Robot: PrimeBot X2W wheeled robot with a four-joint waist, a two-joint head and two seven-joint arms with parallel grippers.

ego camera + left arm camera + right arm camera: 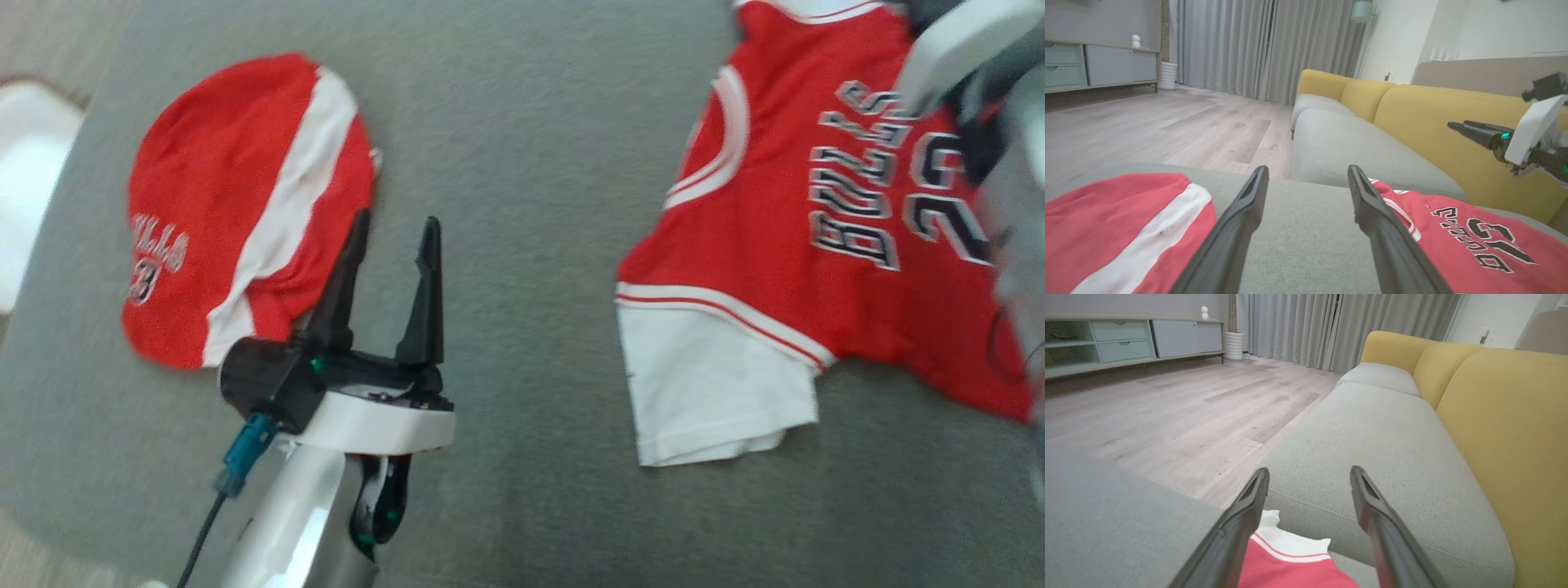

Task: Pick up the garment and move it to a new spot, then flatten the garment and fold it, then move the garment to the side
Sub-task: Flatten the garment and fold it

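My left gripper pinches the jersey's white sleeve by its loose hem corner (647,456) next, since the jersey's red body (779,211) lies flat across the cushion.
A red jersey (824,212) with "BULLS 23" lettering and a white sleeve lies spread on the grey cushion (531,163) at the right. It also shows in the left wrist view as the jersey (1474,237). My right gripper (1310,473) is open just above the jersey's red and white edge (1290,559), holding nothing. In the head view my right arm (955,49) is a pale blur over the jersey's top. A second red garment (245,204) with a white stripe lies bunched at the left. My left gripper (392,245) hovers open beside it, empty.
Beyond the cushion runs a grey sofa seat (1372,437) with a yellow backrest (1502,416). A wooden floor (1167,412) lies to the left, with a low cabinet (1126,339) and curtains (1298,326) far off. Bare grey cushion separates the two garments.
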